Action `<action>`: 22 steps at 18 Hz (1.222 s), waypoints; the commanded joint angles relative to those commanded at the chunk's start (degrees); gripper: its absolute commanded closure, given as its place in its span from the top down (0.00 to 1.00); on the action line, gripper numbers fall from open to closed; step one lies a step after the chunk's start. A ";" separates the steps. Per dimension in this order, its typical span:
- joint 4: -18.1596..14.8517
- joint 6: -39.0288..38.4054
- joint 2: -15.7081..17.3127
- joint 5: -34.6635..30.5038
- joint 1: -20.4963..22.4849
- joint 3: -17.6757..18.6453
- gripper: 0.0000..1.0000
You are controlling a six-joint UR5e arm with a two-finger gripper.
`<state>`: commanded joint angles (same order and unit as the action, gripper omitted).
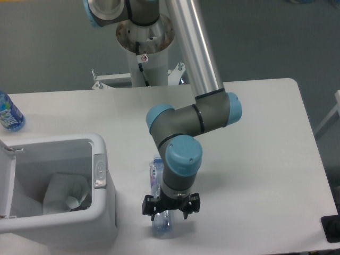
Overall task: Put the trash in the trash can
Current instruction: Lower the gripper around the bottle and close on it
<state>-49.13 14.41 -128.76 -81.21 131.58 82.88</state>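
I should grab the long clear bottle by its body (162, 212) next, so that I can drop it into the white trash can.
A long slim clear bottle (157, 175) with a purple-blue label lies on the table, right of the trash can (101, 212). My gripper (169, 208) hangs low over the bottle's lower half, open, with one finger on each side of it. The arm hides the bottle's middle; its cap end shows above and its base end (161, 224) shows below the fingers. The trash can is a large white bin with a grey latch plate (99, 170) on its right wall. Inside it lies crumpled white plastic (66, 194).
A stouter blue-tinted bottle (9, 112) stands at the table's far left edge. The robot's base column (144, 48) rises behind the table. A dark object (331, 228) sits at the front right corner.
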 joint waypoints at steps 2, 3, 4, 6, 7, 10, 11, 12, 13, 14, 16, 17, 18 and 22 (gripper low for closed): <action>0.52 0.09 -0.52 -0.09 -0.27 0.00 1.00; 0.70 0.09 -0.88 -0.26 -0.27 0.00 1.00; 0.88 0.09 -0.97 -0.52 -0.27 0.00 1.00; 0.97 0.53 -1.23 -0.61 -0.36 -0.18 1.00; 1.14 0.53 -1.32 -0.53 -0.36 -0.18 1.00; 1.23 0.53 -2.11 -1.14 -0.36 -0.18 1.00; 1.23 0.53 -2.20 -1.66 -0.44 -0.26 1.00; 1.23 0.53 -2.11 -1.93 -0.45 -0.18 0.99; 1.23 0.53 -2.11 -2.19 -0.45 -0.18 0.91; 1.23 0.53 -2.11 -2.37 -0.45 -0.26 0.85; 1.32 0.53 -2.02 -2.90 -0.45 -0.26 0.73; 1.41 0.53 -1.94 -3.07 -0.45 -0.26 0.70; 1.41 0.53 -1.85 -3.08 -0.45 -0.18 0.69; 1.49 0.53 -1.85 -3.08 -0.45 -0.35 0.59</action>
<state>-47.64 14.94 -130.61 -84.29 131.13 82.53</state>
